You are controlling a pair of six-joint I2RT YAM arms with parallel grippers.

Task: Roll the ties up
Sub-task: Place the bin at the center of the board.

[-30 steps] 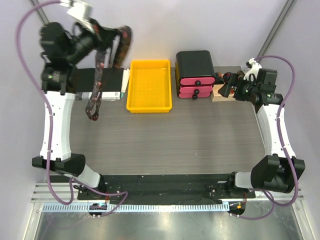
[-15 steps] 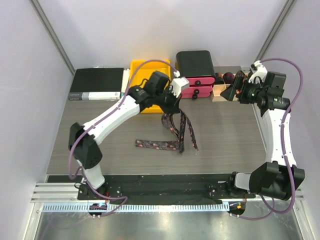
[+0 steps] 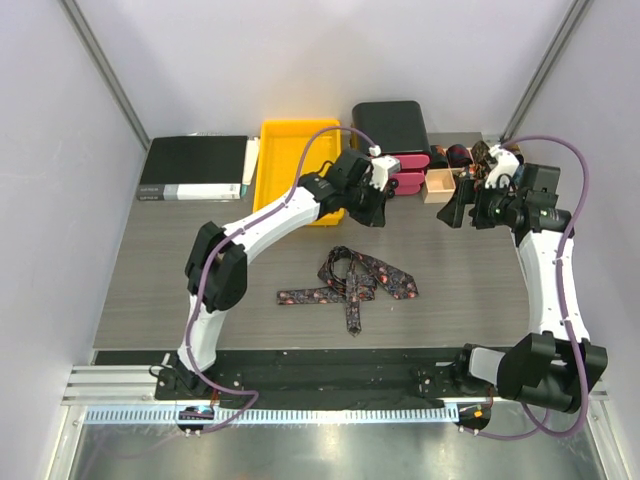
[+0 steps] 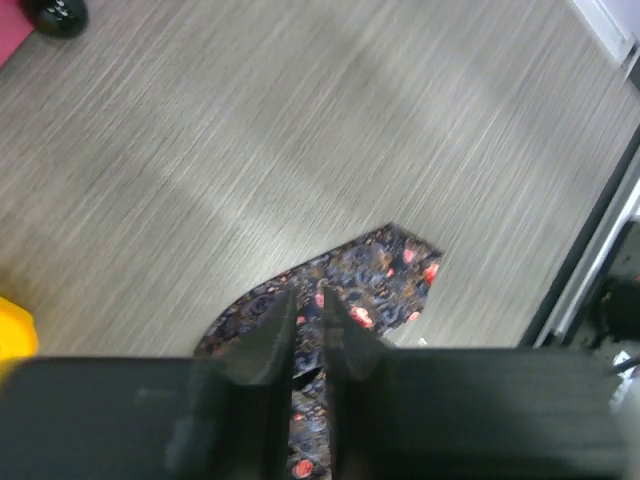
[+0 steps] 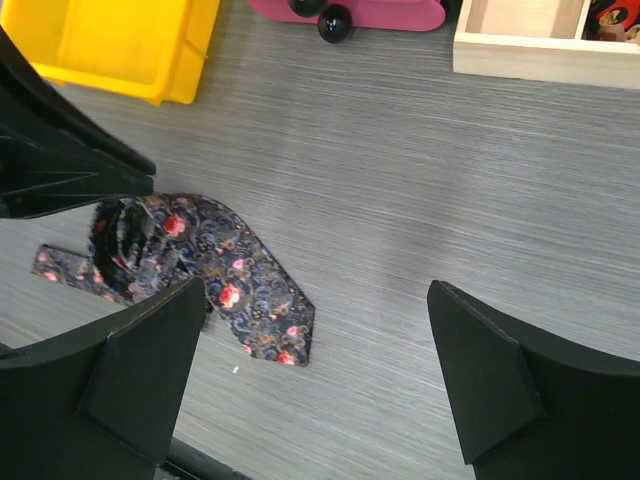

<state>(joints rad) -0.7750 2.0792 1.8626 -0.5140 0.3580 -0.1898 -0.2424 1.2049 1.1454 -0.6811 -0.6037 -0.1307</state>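
Observation:
My right gripper takes hold of the tie across its wide end, inward of the tie's tip [image 3: 396, 280] [image 5: 265, 311], next, to stretch the tie straight for rolling.
One tie [image 3: 350, 280], dark with red and pink speckles, lies loosely folded over itself on the grey table [image 3: 470, 290], its wide tip pointing right. My left gripper [image 3: 378, 212] hangs just behind it, over the table in front of the pink drawers. In the left wrist view that gripper [image 4: 305, 295] is shut to a thin slit, and the tie [image 4: 385, 270] lies on the table below, not gripped. My right gripper [image 3: 455, 210] stands wide open at the right. Its wrist view shows nothing between the fingers of the right gripper [image 5: 320, 370]; the tie's tip [image 5: 250, 300] lies left of centre.
A yellow tray [image 3: 300, 170] stands at the back, with a black flat box [image 3: 195, 165] to its left. A black case with pink drawers [image 3: 390, 150] is to the tray's right. A wooden box [image 3: 440, 183] holding dark patterned items sits at the back right.
My left arm swung from the far back left to the middle with the tie, which went from hanging to lying on the table. The right arm shifted slightly and stays open.

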